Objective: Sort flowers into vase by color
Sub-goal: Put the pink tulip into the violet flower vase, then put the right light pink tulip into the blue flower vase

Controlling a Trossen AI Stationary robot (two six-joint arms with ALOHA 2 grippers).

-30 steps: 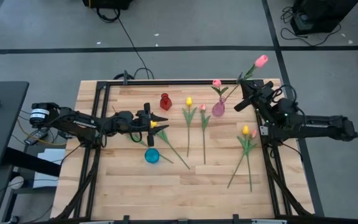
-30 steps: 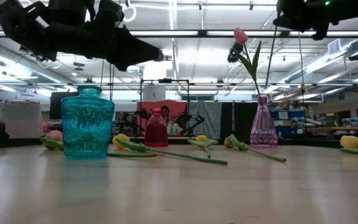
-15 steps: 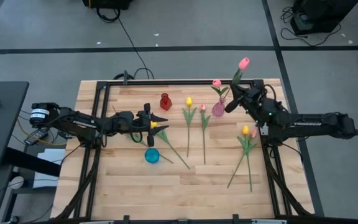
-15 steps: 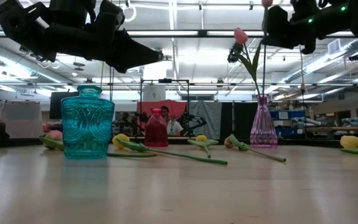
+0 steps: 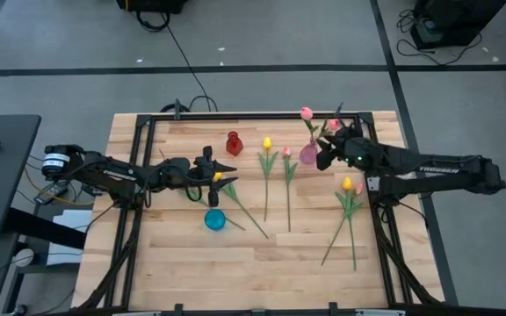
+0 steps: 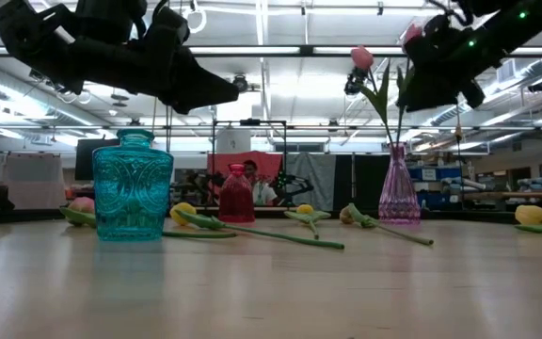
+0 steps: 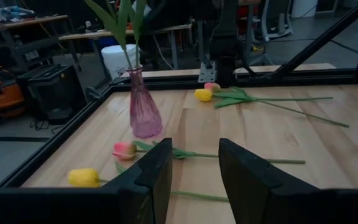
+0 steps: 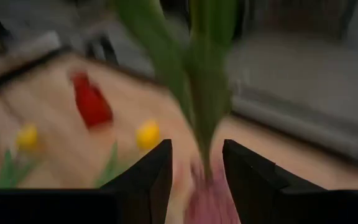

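My right gripper needs to move away from the pink vase and down to the next loose tulip (image 5: pixel 348 188) before it grabs the green stem below the leaves.
A pink glass vase (image 5: pixel 308 154) stands at the table's far right with two pink tulips (image 5: pixel 306 114) (image 5: pixel 333 125) in it. Their green stems (image 8: pixel 205 124) rise out of the vase's neck (image 8: pixel 209 208). My right gripper (image 8: pixel 196 168) is open just above the vase, one finger on each side of the stems, tipped downward. I see no touch. My left gripper (image 7: pixel 194 174) hovers open and holds nothing, above a yellow tulip (image 5: pixel 219 175) lying left of centre. Several more yellow and pink tulips (image 5: pixel 267 143) (image 5: pixel 347 184) lie flat on the wood.
A small red vase (image 5: pixel 233 143) stands at the far middle. A teal glass vase (image 5: pixel 214 219) stands nearer, left of centre. A black frame (image 5: pixel 253 115) runs around the table. Loose tulips lie across the middle and right. The near edge of the wood is bare.
My right gripper has come down and toward the table's left, over the pink vase, and has tipped its fingers downward. The pink tulip it carried high beyond the far right corner has swung upright and sunk. Its head now sits beside the other tulip's in the vase.
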